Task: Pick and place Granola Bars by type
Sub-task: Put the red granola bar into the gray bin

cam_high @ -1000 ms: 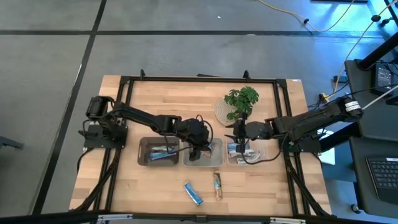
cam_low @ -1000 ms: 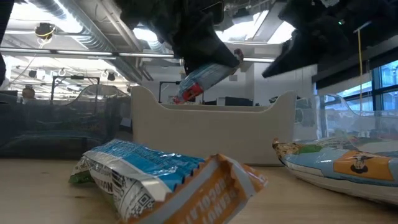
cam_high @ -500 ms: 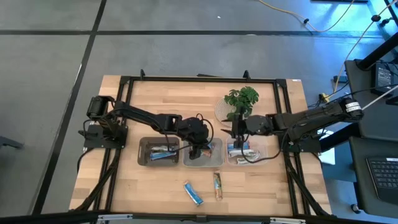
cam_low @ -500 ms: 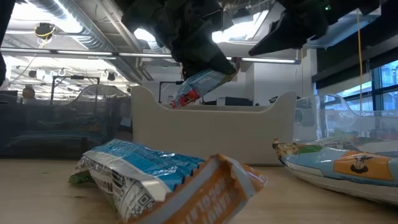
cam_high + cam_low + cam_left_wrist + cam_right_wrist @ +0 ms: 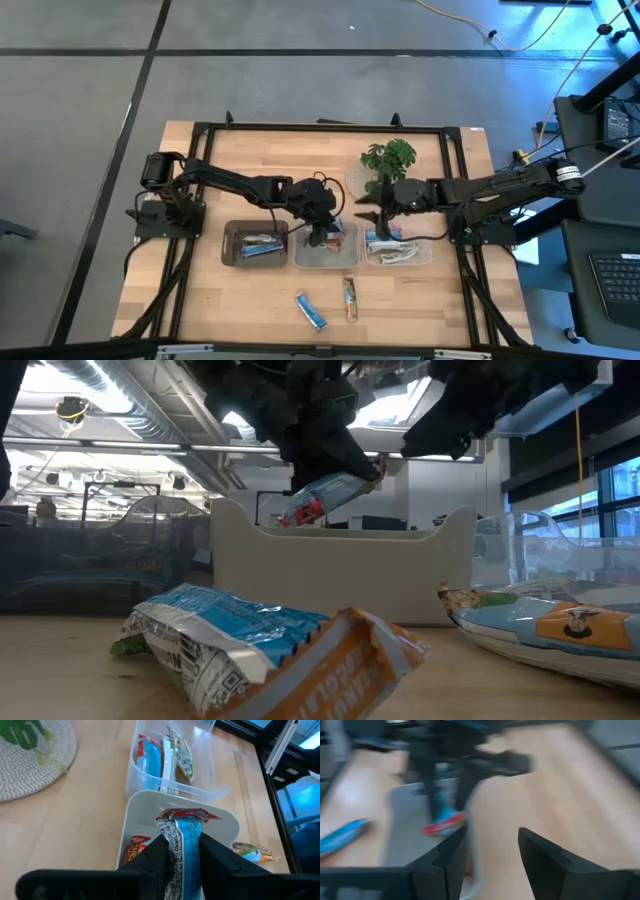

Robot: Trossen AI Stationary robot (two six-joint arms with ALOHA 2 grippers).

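Note:
My left gripper keeps holding the blue granola bar for now, as the bar hangs above the white middle tray (image 5: 300, 262). It should first lower about 5 cm and move about 4 cm across, toward the side where the two loose bars lie on the table, and only then let go.
My left gripper (image 5: 322, 236) is shut on a blue granola bar with a red end (image 5: 181, 827), above the white middle tray (image 5: 300, 262), where a red bar (image 5: 133, 853) lies. In the low view the held bar (image 5: 326, 494) hangs tilted over the tray's wall (image 5: 340, 565). My right gripper (image 5: 374, 214) stands open with nothing between its fingers (image 5: 546, 855), above the far side of the clear right tray (image 5: 425, 255), which holds several bars (image 5: 169, 755). A blue bar (image 5: 311, 310) and a brown bar (image 5: 349, 297) lie loose near the front edge. My left gripper pinches the blue bar's body (image 5: 183, 851) between its two fingers, just behind the red end (image 5: 182, 814), which sticks out past the fingertips. The fingers slant downward from the table's left and lie along the bar. The bar is lifted clear above the middle tray, its red end lower.
The left tray (image 5: 232, 258) holds several bars. A leafy plant (image 5: 388, 160) on a round woven plate (image 5: 357, 180) stands right behind the right gripper. A black frame (image 5: 320, 127) runs round the table. Bare wood lies at the front left.
My left gripper has carried the bar a little toward the table's far edge, staying above the middle tray, and has rolled slightly. My right gripper has risen from the right tray, drawn back toward the far edge and rolled, still open.

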